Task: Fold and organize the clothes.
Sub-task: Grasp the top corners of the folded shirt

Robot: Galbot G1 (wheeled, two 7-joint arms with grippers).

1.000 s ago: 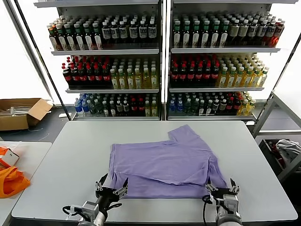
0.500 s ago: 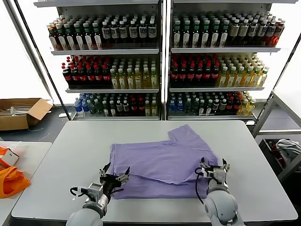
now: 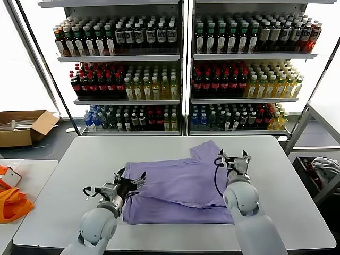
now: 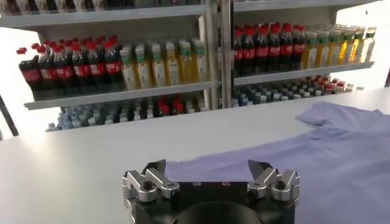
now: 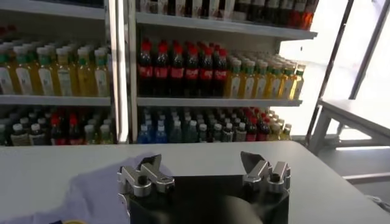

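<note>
My left gripper grabs the lavender T-shirt [image 3: 180,186] by the corner of its hem [image 3: 129,166] next, to fold the shirt over.
A lavender T-shirt [image 3: 180,186] lies partly folded on the grey table [image 3: 69,170], plain side up, with one sleeve [image 3: 209,151] pointing toward the shelves. My left gripper [image 3: 130,179] hovers open over the shirt's left edge; the left wrist view shows that gripper [image 4: 206,165] with nothing between its jaws and the T-shirt [image 4: 317,152] ahead. My right gripper [image 3: 232,155] stands open just right of the sleeve, over the shirt's far right part. In the right wrist view the right gripper [image 5: 200,159] is empty, with the T-shirt [image 5: 91,182] beside one finger.
Tall shelves of bottled drinks [image 3: 133,79] stand behind the table. A cardboard box [image 3: 24,127] sits on the floor at the left, and an orange bag [image 3: 13,204] lies on a side table. A bin with cloth [image 3: 324,170] is at the right.
Both arms have reached forward from the table's near edge. The left gripper came to the shirt's left edge; the right gripper travelled up along the right side to the sleeve. Both stayed open.
</note>
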